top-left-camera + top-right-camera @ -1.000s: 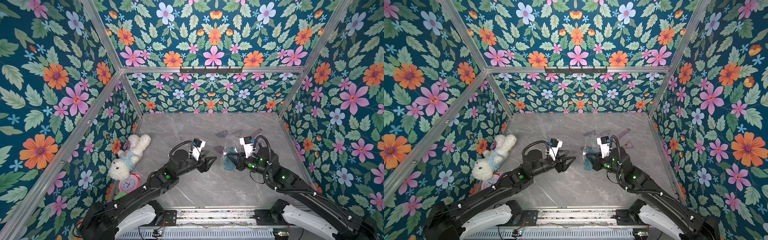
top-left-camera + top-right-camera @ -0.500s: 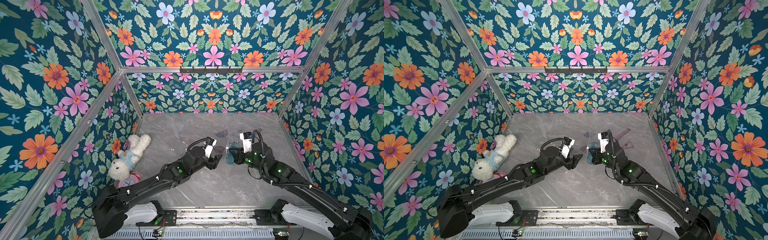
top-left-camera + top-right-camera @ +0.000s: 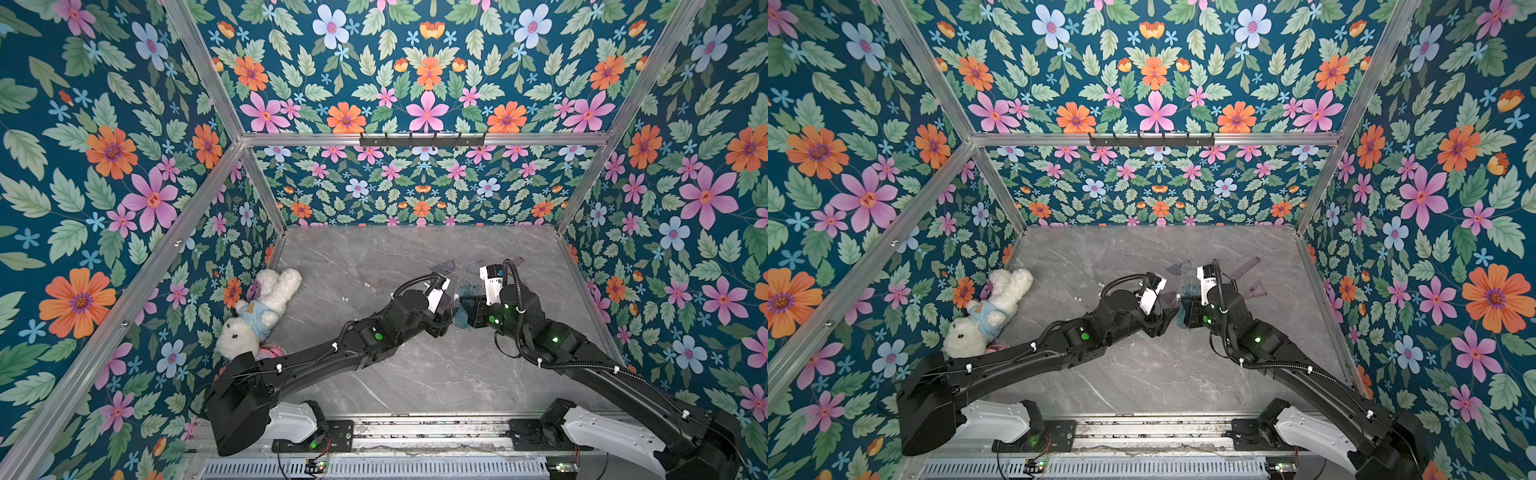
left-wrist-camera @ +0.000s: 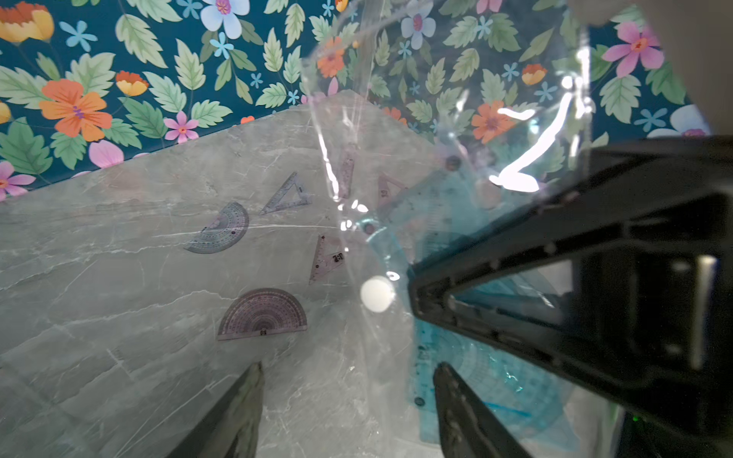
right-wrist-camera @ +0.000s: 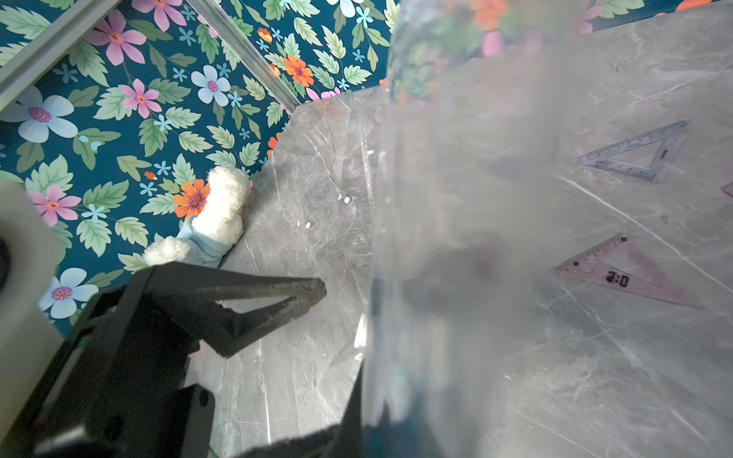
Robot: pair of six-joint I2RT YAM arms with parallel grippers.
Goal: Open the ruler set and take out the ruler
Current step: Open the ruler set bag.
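Next, my left gripper pinches the clear pouch's near edge by the white snap, which leaves the blue ruler free to take out.
The ruler set is a clear plastic pouch with a blue ruler inside, held upright above the table. My right gripper is shut on the pouch's lower part. My left gripper is open just left of it. In the left wrist view the pouch's near edge, with a white snap, hangs between my open fingers. The pouch blurs the middle of the right wrist view.
Loose purple rulers lie on the grey table behind the pouch: two protractors, three triangles and a straight ruler. A white plush bunny and a pink clock lie against the left wall. Flowered walls enclose the table.
My left arm has reached right, bringing its open gripper up to the pouch. The right gripper kept its grip and shifted the pouch slightly toward the back.
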